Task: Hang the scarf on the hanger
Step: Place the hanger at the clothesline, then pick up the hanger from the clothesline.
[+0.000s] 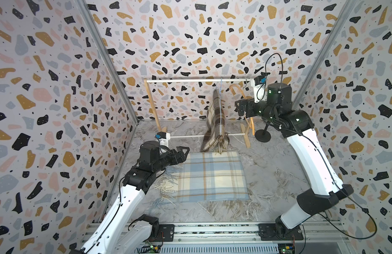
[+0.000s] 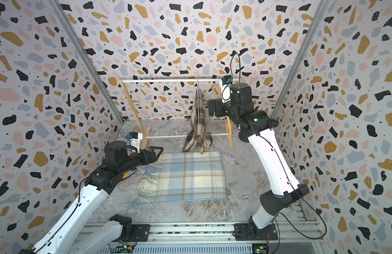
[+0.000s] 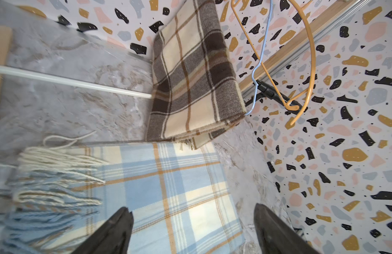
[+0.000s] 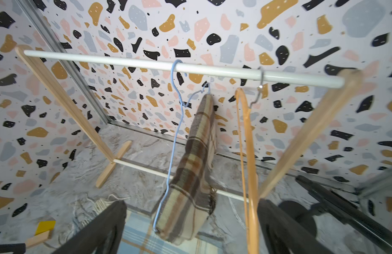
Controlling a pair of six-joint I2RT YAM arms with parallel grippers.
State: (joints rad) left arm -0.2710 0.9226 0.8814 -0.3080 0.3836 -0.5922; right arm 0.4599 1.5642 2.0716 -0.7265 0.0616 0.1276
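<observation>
My right gripper grabs the orange hanger's thick near arm next, leaving its hook and thin bar free to hang the scarf.
A brown plaid scarf (image 1: 214,123) (image 2: 196,125) hangs folded over a blue wire hanger (image 4: 176,132) hooked on the white rail (image 4: 146,64) of the wooden rack. A blue plaid scarf (image 1: 210,176) (image 3: 168,187) lies folded flat on the table. An empty orange hanger (image 4: 250,176) (image 3: 309,66) hangs on the rail beside the brown scarf. My right gripper (image 1: 240,107) (image 4: 191,203) is open, level with the brown scarf, and the orange hanger hangs just inside one finger, untouched. My left gripper (image 1: 185,151) (image 3: 193,209) hovers open over the blue scarf's fringed end.
A black stand (image 1: 262,137) with a round base sits to the right of the rack's right foot. The rack's wooden legs (image 4: 65,103) and lower crossbar (image 3: 69,81) stand at the back. A small yellow block (image 4: 45,227) lies near the left foot. Patterned walls close in three sides.
</observation>
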